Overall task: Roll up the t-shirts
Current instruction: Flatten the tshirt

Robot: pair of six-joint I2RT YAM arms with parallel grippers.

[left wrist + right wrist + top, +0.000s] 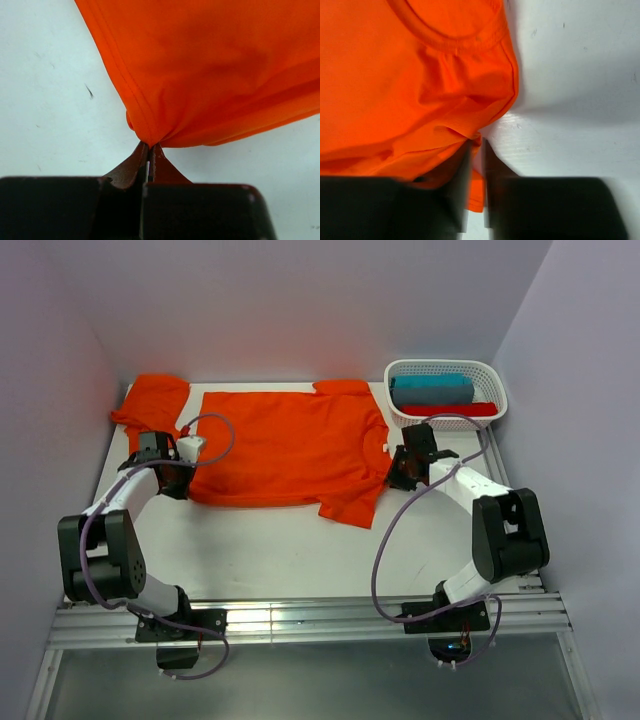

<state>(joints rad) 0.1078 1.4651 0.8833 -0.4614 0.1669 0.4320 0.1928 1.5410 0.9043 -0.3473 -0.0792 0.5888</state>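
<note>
The orange t-shirt's near sleeve needs to be grabbed next by its collar-side edge [385, 485] [477, 141] with my right gripper, so that side of the t-shirt can be straightened and folded for rolling.
One orange t-shirt [290, 445] lies spread flat across the white table, hem to the left and collar to the right. My left gripper [183, 483] is shut on its near-left hem corner, and the left wrist view shows the cloth [215, 65] bunched at the closed tips of the left gripper [150, 145]. My right gripper [400, 472] is at the shirt's right edge beside the collar [450, 42]. Its jaws [477, 145] stand slightly apart, with a fold of the shirt [395, 75] lying between them. A second orange t-shirt [150, 400] lies crumpled at the back left.
A white lattice basket [497, 390] stands at the back right, just behind my right gripper. It holds a teal roll [432, 390] and a red cloth [450, 409]. Walls close in the table at the back and on both sides.
</note>
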